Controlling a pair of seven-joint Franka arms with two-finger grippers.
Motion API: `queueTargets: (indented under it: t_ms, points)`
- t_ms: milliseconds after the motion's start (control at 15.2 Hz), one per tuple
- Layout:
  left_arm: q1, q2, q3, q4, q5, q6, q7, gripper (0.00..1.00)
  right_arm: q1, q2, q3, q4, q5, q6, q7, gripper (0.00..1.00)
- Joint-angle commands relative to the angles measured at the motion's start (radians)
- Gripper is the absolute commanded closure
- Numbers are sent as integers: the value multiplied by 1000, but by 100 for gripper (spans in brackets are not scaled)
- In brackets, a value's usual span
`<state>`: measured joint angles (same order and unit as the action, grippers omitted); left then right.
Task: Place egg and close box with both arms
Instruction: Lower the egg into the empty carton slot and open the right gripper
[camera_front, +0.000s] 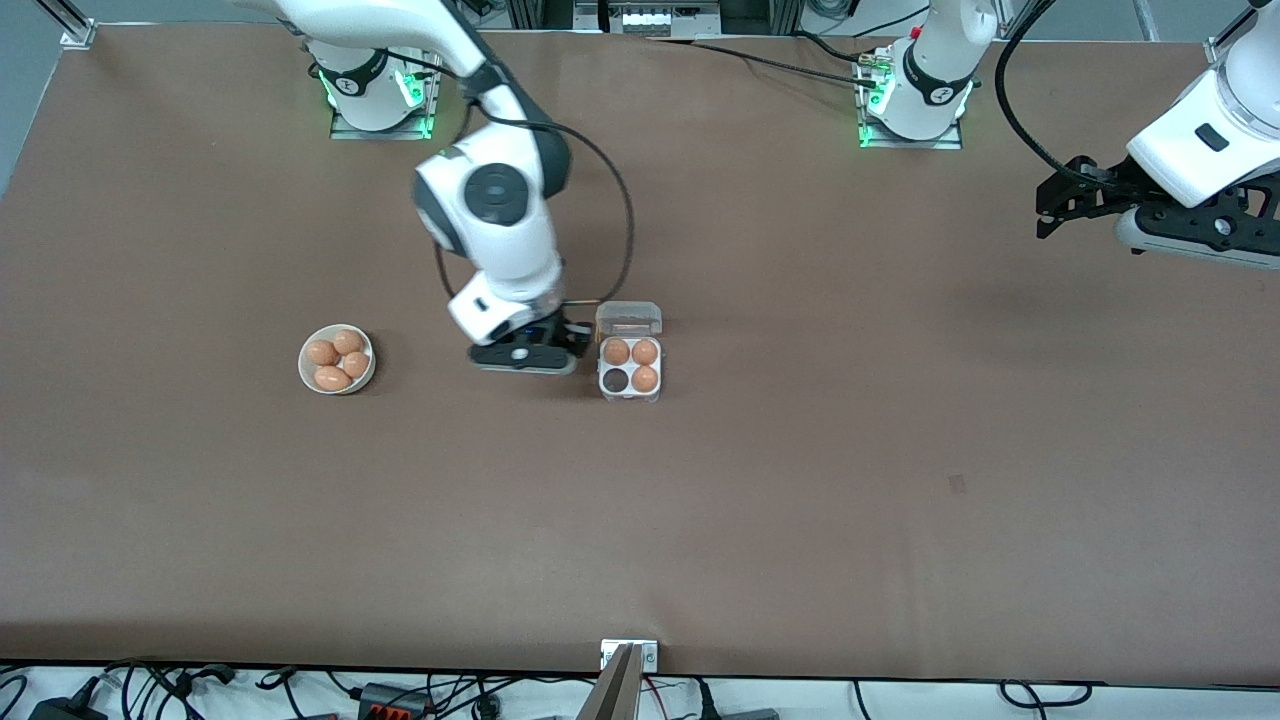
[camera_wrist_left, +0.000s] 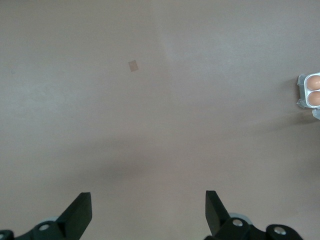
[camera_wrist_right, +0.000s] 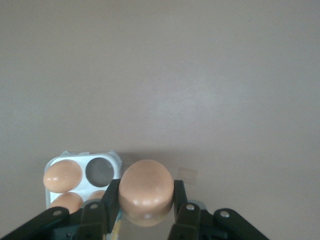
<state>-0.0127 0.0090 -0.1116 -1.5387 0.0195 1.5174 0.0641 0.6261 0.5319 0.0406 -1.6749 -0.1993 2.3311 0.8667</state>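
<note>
The egg hangs beside the carton, short of the carton's round cup. My right gripper needs to move it about 8 cm across toward that cup and lower it about 8 cm before letting go.
The box is a small white four-cup carton with its clear lid open. It holds three eggs; the empty cup is the one nearer the front camera on the right arm's side. The carton also shows in the right wrist view and at the edge of the left wrist view. My right gripper is shut on the egg, beside the carton toward the right arm's end; in the front view the egg is hidden. My left gripper is open and empty, waiting high over the left arm's end of the table.
A round white bowl with several eggs stands toward the right arm's end of the table, level with the carton. A small square mark lies on the brown table toward the left arm's end.
</note>
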Motion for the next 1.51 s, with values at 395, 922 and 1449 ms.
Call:
queueTargets:
  t_ms: [395,922,1449]
  points:
    - [-1,17,-2,35,17,-20,11,0,122,155,-13,135,-68,-7,189,70]
    - [-1,17,-2,35,17,-20,10,0,126,215,-21,142,-97,90,190,70]
    - [-1,17,0,35,16,-20,8,0,126,234,-24,144,-115,119,193,61]
